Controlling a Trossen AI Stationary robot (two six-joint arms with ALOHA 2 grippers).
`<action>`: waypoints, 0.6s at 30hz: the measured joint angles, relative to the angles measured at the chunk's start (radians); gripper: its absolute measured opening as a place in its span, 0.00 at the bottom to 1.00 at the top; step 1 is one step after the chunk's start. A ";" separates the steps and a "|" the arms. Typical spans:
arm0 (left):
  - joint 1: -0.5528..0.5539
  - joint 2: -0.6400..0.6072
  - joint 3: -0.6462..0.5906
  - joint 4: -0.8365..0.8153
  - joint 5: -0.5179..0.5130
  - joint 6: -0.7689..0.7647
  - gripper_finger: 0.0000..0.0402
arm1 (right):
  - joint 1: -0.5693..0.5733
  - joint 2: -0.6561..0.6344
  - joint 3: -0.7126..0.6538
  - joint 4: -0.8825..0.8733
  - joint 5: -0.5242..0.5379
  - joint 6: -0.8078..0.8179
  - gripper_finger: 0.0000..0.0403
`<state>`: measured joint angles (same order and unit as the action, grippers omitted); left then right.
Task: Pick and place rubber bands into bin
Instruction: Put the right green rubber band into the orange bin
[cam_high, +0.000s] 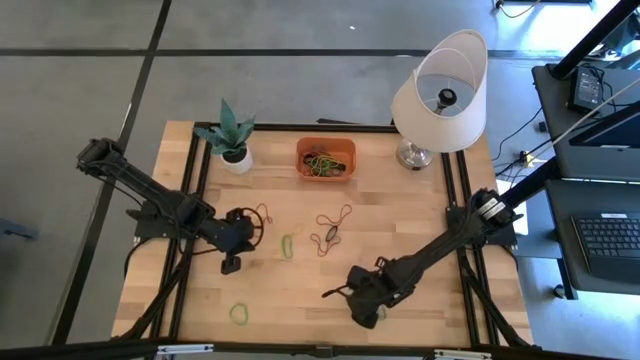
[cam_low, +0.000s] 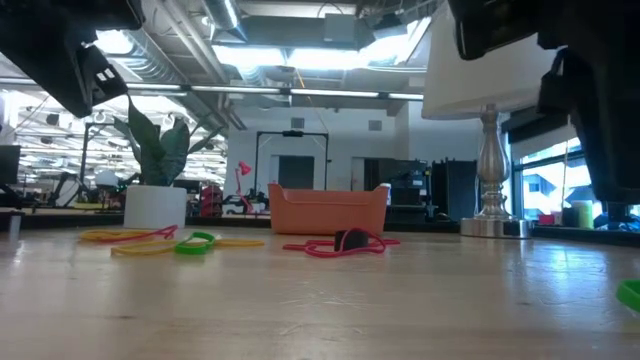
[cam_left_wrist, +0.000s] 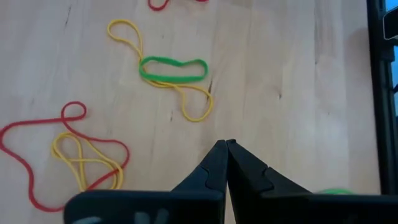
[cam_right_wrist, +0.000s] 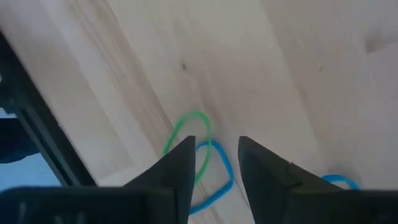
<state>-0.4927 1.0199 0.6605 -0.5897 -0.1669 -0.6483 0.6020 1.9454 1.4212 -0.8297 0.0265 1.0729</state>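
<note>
I need to lower my right gripper before I close it on the green rubber band (cam_right_wrist: 186, 127). My fingers are still above the loop of the green rubber band and the blue rubber band (cam_right_wrist: 227, 165) beside it.
The orange bin (cam_high: 301, 148) stands near the table's far edge with several rubber bands (cam_high: 327, 165) inside; it also shows in the low view (cam_low: 328, 212). Loose bands lie mid-table: red (cam_high: 260, 215), green on yellow (cam_left_wrist: 173, 68), red and dark (cam_high: 331, 231), and a green one (cam_high: 240, 314) near the front. My left gripper (cam_left_wrist: 227, 146) is shut and hovers above bare wood near the red and yellow bands (cam_left_wrist: 62, 155). My right gripper (cam_right_wrist: 214, 146) is open near the table's near edge, with a green band (cam_right_wrist: 186, 127) and a blue band (cam_right_wrist: 217, 177) lying on the table below the gap between its fingers.
A white plant pot (cam_high: 237, 158) stands left of the bin and a lamp (cam_high: 440, 95) with a white shade stands right of it. Another blue band (cam_right_wrist: 339, 180) lies beside my right gripper. Black frame rails run along the table's left and right sides.
</note>
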 joint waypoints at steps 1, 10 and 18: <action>0.000 0.000 0.000 0.000 0.000 0.009 0.00 | 0.003 0.002 0.000 -0.001 0.000 0.000 0.31; 0.000 0.000 0.000 -0.005 -0.035 0.142 0.01 | 0.006 0.073 -0.001 0.028 -0.003 -0.003 0.32; 0.000 0.001 0.000 -0.005 -0.056 0.222 0.01 | 0.009 0.108 -0.001 0.088 -0.023 -0.002 0.30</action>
<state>-0.4923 1.0206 0.6605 -0.5949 -0.2228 -0.4267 0.6114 2.0539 1.4204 -0.7421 0.0030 1.0711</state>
